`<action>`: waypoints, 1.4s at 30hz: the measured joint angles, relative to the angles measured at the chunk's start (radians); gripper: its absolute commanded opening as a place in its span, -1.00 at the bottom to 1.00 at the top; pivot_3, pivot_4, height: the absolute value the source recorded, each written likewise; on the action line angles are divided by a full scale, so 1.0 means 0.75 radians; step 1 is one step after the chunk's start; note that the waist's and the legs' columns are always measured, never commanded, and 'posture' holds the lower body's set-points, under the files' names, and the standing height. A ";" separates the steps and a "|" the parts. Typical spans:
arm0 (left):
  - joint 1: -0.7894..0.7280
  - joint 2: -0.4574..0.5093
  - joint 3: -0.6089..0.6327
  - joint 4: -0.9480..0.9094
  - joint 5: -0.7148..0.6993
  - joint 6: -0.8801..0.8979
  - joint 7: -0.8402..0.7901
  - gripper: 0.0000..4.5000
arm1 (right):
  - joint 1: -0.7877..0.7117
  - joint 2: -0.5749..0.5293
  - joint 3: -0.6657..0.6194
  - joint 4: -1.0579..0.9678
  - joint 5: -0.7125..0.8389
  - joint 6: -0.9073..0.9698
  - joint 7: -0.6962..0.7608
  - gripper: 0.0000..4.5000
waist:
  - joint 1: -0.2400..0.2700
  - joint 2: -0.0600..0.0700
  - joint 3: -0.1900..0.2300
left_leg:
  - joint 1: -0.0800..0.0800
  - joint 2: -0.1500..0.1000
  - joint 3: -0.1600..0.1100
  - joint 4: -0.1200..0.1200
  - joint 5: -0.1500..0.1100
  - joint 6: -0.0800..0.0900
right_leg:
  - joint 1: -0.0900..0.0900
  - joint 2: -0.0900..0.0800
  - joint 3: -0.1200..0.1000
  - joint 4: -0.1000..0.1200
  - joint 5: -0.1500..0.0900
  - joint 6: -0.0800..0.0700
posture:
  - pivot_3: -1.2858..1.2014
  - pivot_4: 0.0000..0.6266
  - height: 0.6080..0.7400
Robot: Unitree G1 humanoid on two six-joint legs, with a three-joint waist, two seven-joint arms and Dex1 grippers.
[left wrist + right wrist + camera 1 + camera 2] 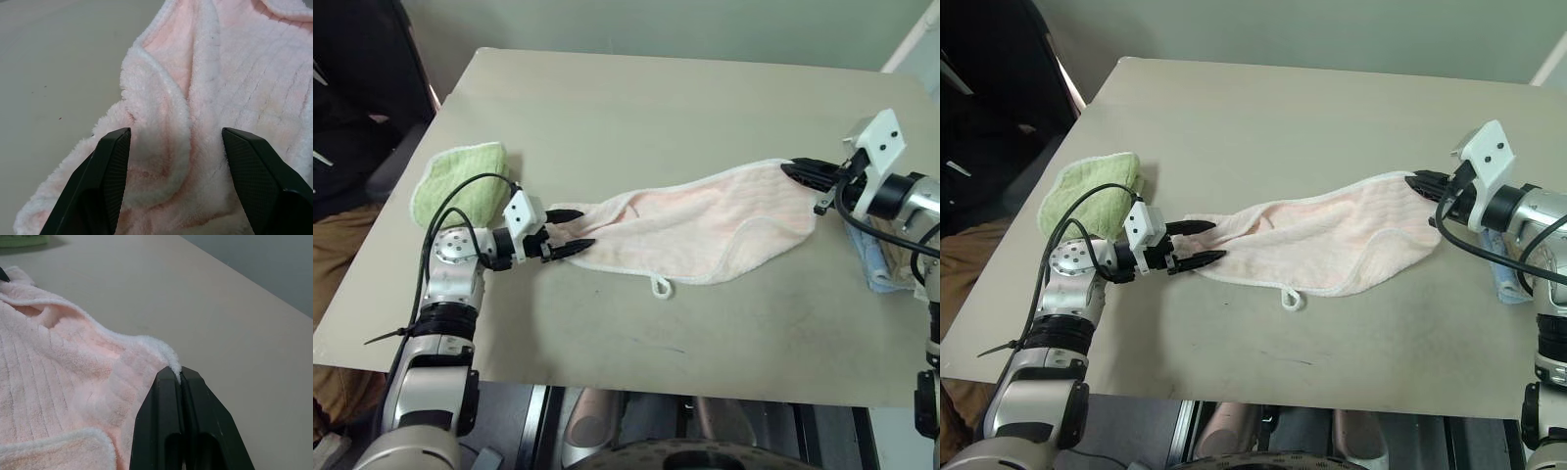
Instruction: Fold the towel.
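Note:
The towel's bunched end has folds that stand up while the rest lies flat, so my left gripper should grab the towel by that bunched end [572,228] next.
The pale pink towel [705,227] lies stretched across the middle of the table, its white hem around it and a small white loop [660,286] hanging off its near edge. My left gripper [570,231] stands open at the towel's bunched left end, one finger on each side of the fold [161,161]. At the towel's right corner my right gripper [795,170] is shut on the white hem [168,360], holding that corner slightly off the table.
A light green towel [460,184] lies folded at the table's left edge, just behind my left arm. A blue cloth and a beige cloth [879,262] sit at the right edge under my right arm. The beige table [636,108] stretches behind the towel.

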 measured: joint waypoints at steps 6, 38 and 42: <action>-0.047 0.001 -0.003 0.075 0.045 -0.053 0.048 0.43 | 0.000 0.000 0.000 0.000 0.001 0.000 -0.001 -1.00 | -0.002 0.000 0.000 | 0.000 0.000 0.000 0.000 0.000 0.000 | 0.000 0.000 0.000 0.000 0.000 0.000 | 0.03 -0.52 1.00; -0.146 -0.005 -0.049 0.222 0.162 -0.376 0.111 0.43 | 0.000 -0.009 -0.001 -0.016 0.001 0.004 -0.003 -1.00 | -0.001 0.000 0.000 | -0.001 0.000 0.000 0.002 -0.001 0.001 | 0.000 0.000 0.000 0.000 0.002 0.003 | 0.03 -0.52 1.00; -0.095 -0.002 -0.059 0.117 0.129 -0.294 0.052 0.43 | 0.001 -0.011 -0.002 -0.017 0.001 0.005 -0.006 -1.00 | -0.003 0.000 0.000 | -0.001 0.000 0.000 0.002 -0.001 0.001 | 0.000 0.000 0.000 0.000 0.001 0.001 | 0.03 -0.52 1.00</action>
